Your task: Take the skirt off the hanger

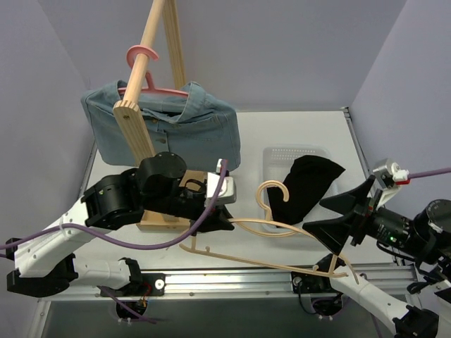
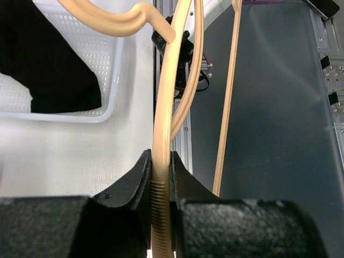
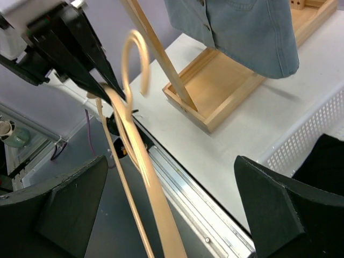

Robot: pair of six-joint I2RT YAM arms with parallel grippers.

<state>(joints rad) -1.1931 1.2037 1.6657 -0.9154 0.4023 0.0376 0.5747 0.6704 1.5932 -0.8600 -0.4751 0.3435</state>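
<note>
My right gripper will grab the beige hanger's arm end opposite my left gripper, so the hanger's hook stays free to hang on the wooden rack.
A beige hanger is bare and hangs over the table's front edge. My left gripper is shut on one end of it; in the left wrist view the ribbed hanger arm is pinched between the black jaws of the left gripper. The black skirt lies draped in the white basket, off the hanger. My right gripper stands wide open at the hanger's free right end. In the right wrist view the hanger runs between the open fingers of the right gripper, touching neither.
A denim garment hangs on a pink hanger on a wooden rack at the back left. The rack's tray base sits on the white table. The basket's rim lies near the hanger's hook.
</note>
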